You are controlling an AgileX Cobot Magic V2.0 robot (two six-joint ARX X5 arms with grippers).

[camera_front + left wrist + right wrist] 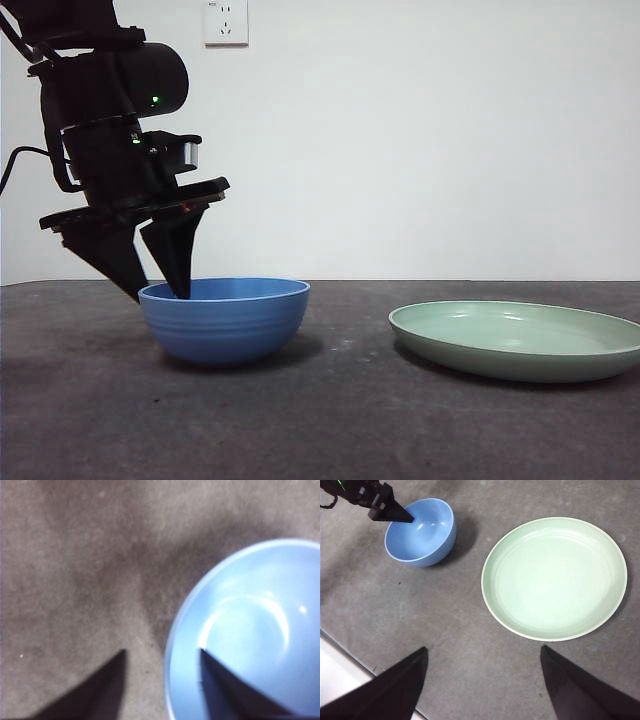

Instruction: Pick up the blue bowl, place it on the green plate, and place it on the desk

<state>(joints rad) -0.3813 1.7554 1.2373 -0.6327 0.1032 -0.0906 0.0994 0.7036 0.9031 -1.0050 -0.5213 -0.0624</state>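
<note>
Next, my left gripper grabs the blue bowl by its thin rim [150,291] [168,667], since the bowl spreads far wider than my open fingers.
The blue bowl [225,320] stands upright on the desk [330,430], left of the green plate [515,342], with a gap of bare desk between them. My left gripper [162,294] is open and straddles the bowl's left rim, one jaw inside and one outside. The left wrist view shows the bowl [250,630] and the gripper [162,651] across its rim. My right gripper [483,649] is open and empty, high above the desk. Its view shows the bowl [420,532], the plate [555,577] and the left gripper [395,514]. The plate holds nothing.
A white wall with a socket [225,22] stands behind the desk. The desk's edge [350,655] shows in the right wrist view, with a pale surface beyond it. A black cable [15,165] hangs by the left arm.
</note>
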